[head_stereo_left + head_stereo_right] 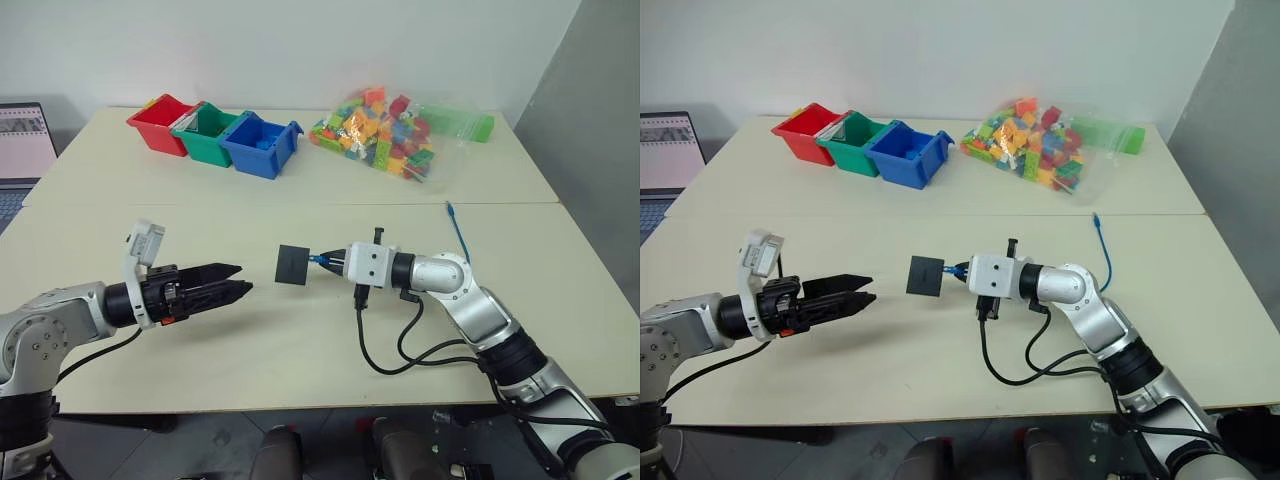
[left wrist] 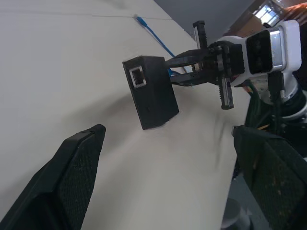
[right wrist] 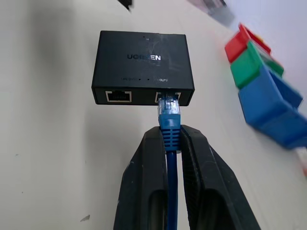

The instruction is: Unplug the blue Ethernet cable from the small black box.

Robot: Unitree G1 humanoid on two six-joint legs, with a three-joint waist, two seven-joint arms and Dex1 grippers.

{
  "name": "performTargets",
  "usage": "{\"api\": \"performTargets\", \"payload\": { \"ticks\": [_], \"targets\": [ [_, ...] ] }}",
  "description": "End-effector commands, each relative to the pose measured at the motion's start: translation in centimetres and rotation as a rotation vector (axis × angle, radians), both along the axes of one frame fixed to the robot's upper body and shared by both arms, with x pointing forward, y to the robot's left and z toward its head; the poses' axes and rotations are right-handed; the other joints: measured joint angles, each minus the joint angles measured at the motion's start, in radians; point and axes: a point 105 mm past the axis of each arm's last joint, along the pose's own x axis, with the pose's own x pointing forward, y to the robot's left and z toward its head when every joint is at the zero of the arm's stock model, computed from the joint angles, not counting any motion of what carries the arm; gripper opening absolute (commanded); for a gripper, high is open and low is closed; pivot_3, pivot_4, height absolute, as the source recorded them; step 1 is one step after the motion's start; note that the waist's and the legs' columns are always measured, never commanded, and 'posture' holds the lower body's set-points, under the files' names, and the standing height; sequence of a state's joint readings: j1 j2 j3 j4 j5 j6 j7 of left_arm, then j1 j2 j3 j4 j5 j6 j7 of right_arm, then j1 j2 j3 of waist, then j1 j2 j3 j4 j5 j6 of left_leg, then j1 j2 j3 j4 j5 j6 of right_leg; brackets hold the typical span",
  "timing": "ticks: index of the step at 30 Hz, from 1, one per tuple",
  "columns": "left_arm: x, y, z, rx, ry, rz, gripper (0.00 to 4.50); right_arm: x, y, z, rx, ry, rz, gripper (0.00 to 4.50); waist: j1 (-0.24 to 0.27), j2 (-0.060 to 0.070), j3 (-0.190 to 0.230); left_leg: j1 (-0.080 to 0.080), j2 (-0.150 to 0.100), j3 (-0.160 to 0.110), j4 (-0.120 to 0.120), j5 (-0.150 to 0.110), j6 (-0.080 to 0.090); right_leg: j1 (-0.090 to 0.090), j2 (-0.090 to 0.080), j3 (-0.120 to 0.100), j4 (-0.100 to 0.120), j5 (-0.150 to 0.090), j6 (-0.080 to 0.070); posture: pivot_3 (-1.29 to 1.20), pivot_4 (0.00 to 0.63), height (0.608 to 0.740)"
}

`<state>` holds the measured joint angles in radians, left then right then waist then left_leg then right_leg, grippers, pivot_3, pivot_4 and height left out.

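Note:
My right gripper's fingers are crowding the plugged side of the small black box. My left gripper should next grip the box by its empty-port end (image 1: pixel 282 265).
The small black box (image 1: pixel 293 264) hangs just above the table's middle, tilted on edge, with two ports in one side (image 3: pixel 143 64). The blue Ethernet cable (image 3: pixel 169 129) is plugged into one port, and the other port is empty. My right gripper (image 1: pixel 333 262) is shut on the cable just behind its plug and points left. The rest of the cable runs back along my right arm, and its free end (image 1: pixel 458 232) lies on the table. My left gripper (image 1: pixel 245 278) stands open to the left of the box, pointing at it, a short gap away; its fingers (image 2: pixel 72 177) hold nothing.
Red (image 1: pixel 160 122), green (image 1: pixel 208 133) and blue (image 1: pixel 262 145) bins line the far left of the table. A clear bag of coloured bricks (image 1: pixel 395 132) lies at the far right. A laptop (image 1: pixel 22 150) sits at the left edge. Black arm wires (image 1: pixel 400 350) loop on the table.

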<state>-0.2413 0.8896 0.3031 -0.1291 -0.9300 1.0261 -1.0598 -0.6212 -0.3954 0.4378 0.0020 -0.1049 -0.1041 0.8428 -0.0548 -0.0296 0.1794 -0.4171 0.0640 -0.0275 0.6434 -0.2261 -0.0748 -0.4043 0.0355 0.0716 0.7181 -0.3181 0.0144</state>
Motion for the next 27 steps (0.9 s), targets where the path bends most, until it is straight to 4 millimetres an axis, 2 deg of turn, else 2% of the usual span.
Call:
{"api": "performTargets", "payload": {
  "ticks": [1,4,8,11,27],
  "targets": [
    [0.0,-1.8,1.3,-0.034,-0.025,-0.089,4.50,-2.1,0.8,2.3,0.017,-0.132,0.139,0.13,0.000,0.000,0.000,0.000,0.000,0.000,0.000,0.000,0.000,0.000,0.000,0.000,0.000,0.000,0.000,0.00,0.150,0.740],
    [-0.1,-3.3,1.7,-0.059,-0.014,-0.165,4.50,-2.6,0.8,2.7,-0.002,-0.168,0.169,0.13,0.003,0.000,0.000,0.000,0.000,0.000,0.001,0.000,0.000,0.000,0.000,0.000,0.001,0.000,0.000,0.00,0.150,0.740],
    [-0.4,-3.5,1.4,-0.047,-0.002,-0.196,4.50,-2.7,0.9,3.0,0.009,-0.162,0.169,0.13,0.002,0.000,0.000,0.000,0.000,0.000,0.001,0.000,0.000,0.001,0.000,0.000,0.001,0.002,-0.004,0.00,0.150,0.740],
    [-0.5,-3.5,1.3,-0.055,0.010,-0.199,4.08,-2.6,0.9,3.3,0.024,-0.153,0.160,0.13,0.003,0.000,0.000,0.000,0.000,-0.001,0.001,0.000,0.000,0.000,0.000,0.000,0.001,0.002,-0.004,0.00,0.150,0.740],
    [-0.4,-4.0,1.1,-0.118,0.034,-0.203,0.79,-2.6,1.0,4.4,0.053,-0.181,0.157,0.13,0.005,0.000,0.000,0.000,0.000,0.000,0.001,0.000,0.000,0.000,0.000,0.000,0.001,0.002,-0.004,0.00,0.150,0.740]
  ]
}}
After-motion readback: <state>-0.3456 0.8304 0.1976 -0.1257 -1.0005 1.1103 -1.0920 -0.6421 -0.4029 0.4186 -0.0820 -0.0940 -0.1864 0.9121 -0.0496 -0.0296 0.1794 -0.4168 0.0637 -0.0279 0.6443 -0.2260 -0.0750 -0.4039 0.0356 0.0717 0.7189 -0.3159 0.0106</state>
